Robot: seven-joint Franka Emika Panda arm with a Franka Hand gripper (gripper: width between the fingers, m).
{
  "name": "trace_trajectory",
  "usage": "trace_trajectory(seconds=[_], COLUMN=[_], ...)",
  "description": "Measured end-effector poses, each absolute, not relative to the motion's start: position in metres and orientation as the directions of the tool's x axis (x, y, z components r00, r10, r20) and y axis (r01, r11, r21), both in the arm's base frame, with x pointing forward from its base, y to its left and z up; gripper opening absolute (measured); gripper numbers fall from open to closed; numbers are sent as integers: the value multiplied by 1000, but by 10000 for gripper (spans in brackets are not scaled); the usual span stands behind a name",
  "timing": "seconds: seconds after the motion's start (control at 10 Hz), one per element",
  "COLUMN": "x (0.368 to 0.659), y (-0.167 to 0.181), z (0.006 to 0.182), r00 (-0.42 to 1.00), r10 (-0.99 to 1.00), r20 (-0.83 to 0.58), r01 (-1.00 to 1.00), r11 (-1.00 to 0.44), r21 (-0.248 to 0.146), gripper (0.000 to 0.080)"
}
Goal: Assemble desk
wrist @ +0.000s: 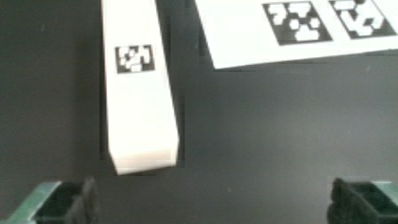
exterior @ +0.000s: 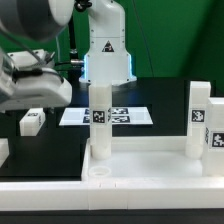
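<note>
My gripper grabs the loose leg by its plain square end [exterior: 31, 128] [wrist: 143, 146] next, to stand the leg in the desk slab's empty corner.
The white desk slab [exterior: 150, 172] lies at the front of the exterior view. One square white leg [exterior: 100, 125] stands upright in its left corner. Two tagged legs [exterior: 201, 115] stand at its right end. A loose tagged leg [exterior: 32, 121] lies on the black table at the left. In the wrist view it [wrist: 139, 85] lies lengthwise, its near end just ahead of one finger. My gripper [wrist: 214, 205] is open and empty above the table. Its fingers [wrist: 63, 200] stand wide apart. In the exterior view the gripper [exterior: 38, 95] hangs above the loose leg.
The marker board [exterior: 120, 116] lies flat behind the slab, in front of the robot base [exterior: 107, 55]. Its corner shows in the wrist view [wrist: 302, 30]. Another white piece [exterior: 3, 150] shows at the exterior view's left edge.
</note>
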State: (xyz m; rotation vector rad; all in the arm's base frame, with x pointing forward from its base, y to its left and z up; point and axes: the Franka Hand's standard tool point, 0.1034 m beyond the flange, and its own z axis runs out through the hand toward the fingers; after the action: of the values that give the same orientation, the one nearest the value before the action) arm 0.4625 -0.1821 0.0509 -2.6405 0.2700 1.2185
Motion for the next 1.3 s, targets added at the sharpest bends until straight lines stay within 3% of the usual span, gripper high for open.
trace_trajectory(seconds=[0.2, 0.5, 1.0, 1.3], x=[469, 439, 437, 407], y=[-186, -193, -193, -196], z=[47, 32, 31, 12], r00=[661, 628, 625, 592], r10=[-79, -60, -61, -44], r20=[-746, -776, -778, -805], r01=[-244, -211, -213, -220], r11=[-963, -973, -972, -969], r21=[-114, -95, -95, -109], gripper=[649, 649, 649, 649])
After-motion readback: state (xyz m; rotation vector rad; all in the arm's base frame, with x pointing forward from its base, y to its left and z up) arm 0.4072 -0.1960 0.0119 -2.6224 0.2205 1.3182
